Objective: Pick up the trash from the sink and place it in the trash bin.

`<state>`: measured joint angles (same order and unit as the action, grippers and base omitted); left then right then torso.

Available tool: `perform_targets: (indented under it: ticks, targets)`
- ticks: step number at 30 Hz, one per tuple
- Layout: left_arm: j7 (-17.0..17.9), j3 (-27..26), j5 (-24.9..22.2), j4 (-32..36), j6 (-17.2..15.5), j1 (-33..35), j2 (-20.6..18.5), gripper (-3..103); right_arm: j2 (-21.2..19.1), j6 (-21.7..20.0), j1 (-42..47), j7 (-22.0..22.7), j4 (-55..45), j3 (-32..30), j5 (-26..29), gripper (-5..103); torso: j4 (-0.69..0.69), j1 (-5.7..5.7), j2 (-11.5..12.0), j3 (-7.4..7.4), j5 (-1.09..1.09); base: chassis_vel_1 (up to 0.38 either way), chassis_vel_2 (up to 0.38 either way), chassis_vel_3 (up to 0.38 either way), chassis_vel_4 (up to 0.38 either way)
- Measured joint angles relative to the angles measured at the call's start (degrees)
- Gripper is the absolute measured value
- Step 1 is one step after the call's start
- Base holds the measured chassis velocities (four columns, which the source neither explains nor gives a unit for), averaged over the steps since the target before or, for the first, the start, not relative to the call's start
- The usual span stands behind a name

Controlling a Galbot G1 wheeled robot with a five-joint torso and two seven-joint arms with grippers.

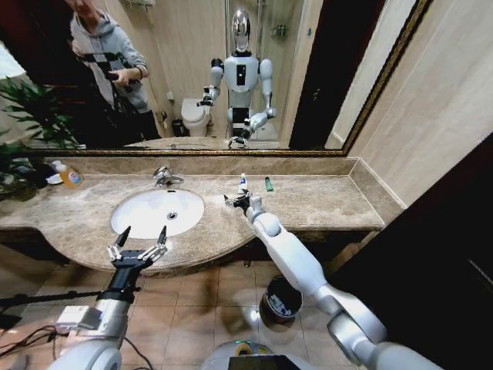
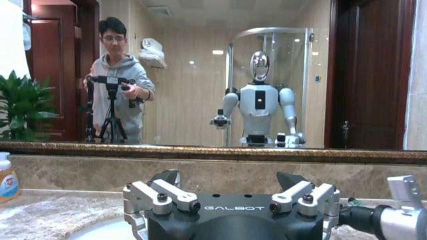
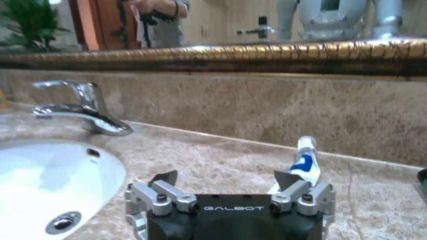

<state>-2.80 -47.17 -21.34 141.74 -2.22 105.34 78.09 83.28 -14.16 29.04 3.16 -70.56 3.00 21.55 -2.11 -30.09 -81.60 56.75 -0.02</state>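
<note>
My right gripper should next grab the small white tube by its flat tail end, so that it can drop this piece of trash into the trash bin.
The white oval sink is set into the brown marble counter, with its drain at the centre. A small white tube with blue marks lies on the counter right of the sink, and a green tube lies just beyond it. My right gripper is open, low over the counter just in front of the white tube, which lies beside one fingertip. My left gripper hangs open over the sink's front rim, holding nothing. The trash bin stands on the floor in front of the counter.
A chrome faucet stands behind the basin. A soap bottle and a plant occupy the counter's far left. The mirror and its gold frame run along the back wall. A dark wall closes off the right side.
</note>
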Motion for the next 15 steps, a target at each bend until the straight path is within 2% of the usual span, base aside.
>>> perform_targets:
  ticks: [1,3,7,13,15]
  targets:
    - [0.0,0.0,0.0,0.0,0.0,0.0,0.0,100,0.0,0.0,0.0,0.0,0.0,0.0,0.0,97,0.00,0.00,0.0,0.00,0.00,0.000,0.000,0.000,0.000]
    - [0.0,0.0,0.0,0.0,0.0,0.0,0.0,100,0.5,0.3,-1.2,-0.2,2.3,-0.4,-0.5,90,0.00,0.00,0.0,0.00,0.01,0.000,0.000,0.000,0.000]
    - [0.0,0.0,0.0,0.0,0.0,0.0,0.0,100,0.8,1.1,-2.4,-0.6,4.9,-1.0,-1.3,87,0.01,0.00,0.0,0.00,0.02,0.000,0.000,0.000,0.000]
    - [0.0,0.0,0.0,0.0,0.0,0.0,0.0,100,2.1,2.5,-4.1,-0.8,9.4,-2.3,-2.4,90,0.01,0.00,0.0,0.00,0.02,0.000,0.000,0.000,0.000]
    - [0.0,0.0,0.0,0.0,0.0,0.0,0.0,100,2.9,4.6,-4.8,-2.2,12.5,-3.6,-4.5,90,0.00,0.00,0.0,0.00,0.02,0.000,0.000,0.000,0.000]
